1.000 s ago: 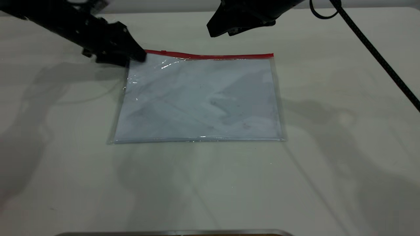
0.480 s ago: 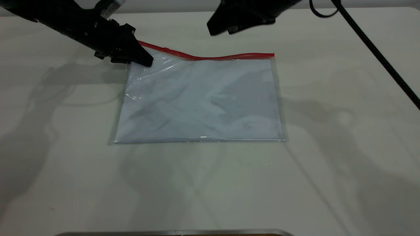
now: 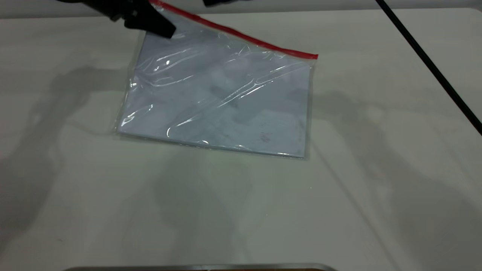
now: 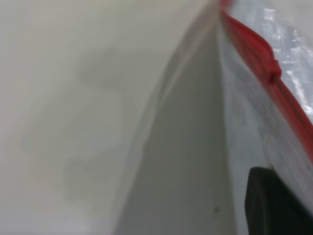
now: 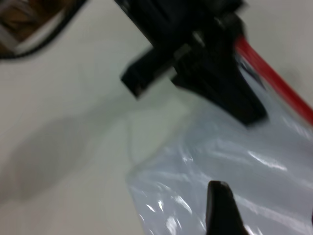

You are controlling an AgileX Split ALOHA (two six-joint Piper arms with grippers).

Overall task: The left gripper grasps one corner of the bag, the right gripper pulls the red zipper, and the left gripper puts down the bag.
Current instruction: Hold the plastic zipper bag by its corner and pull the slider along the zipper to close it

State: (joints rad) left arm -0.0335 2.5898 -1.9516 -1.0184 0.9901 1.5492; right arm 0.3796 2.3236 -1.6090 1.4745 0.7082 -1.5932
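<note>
My right gripper takes hold of the red zipper [image 3: 241,35] by its slider tab next, to pull the zipper along the bag.
The bag [image 3: 218,98], a clear crinkly sleeve with white paper inside, hangs tilted, its far left corner raised off the table. My left gripper [image 3: 165,32] is shut on the corner of the bag [image 3: 160,7] at the end of the red zipper [image 3: 241,35]. The left wrist view shows the zipper's slider tab [image 4: 274,73] close to one finger [image 4: 274,205]. The right wrist view shows the left gripper [image 5: 244,107] pinching the bag [image 5: 230,161]. My right gripper [image 5: 266,205] hovers open above the bag. Only a sliver of it [image 3: 220,2] shows at the exterior view's top edge.
The bag's near edge and right side rest on the pale table [image 3: 241,210]. The right arm's thin black cable [image 3: 429,64] runs across the table's right side. A metal edge [image 3: 199,267] lies along the front.
My left gripper has risen with the bag's corner, lifting the zipper edge and tilting the bag. The bag's near left corner has slid. My right gripper has moved up almost out of view.
</note>
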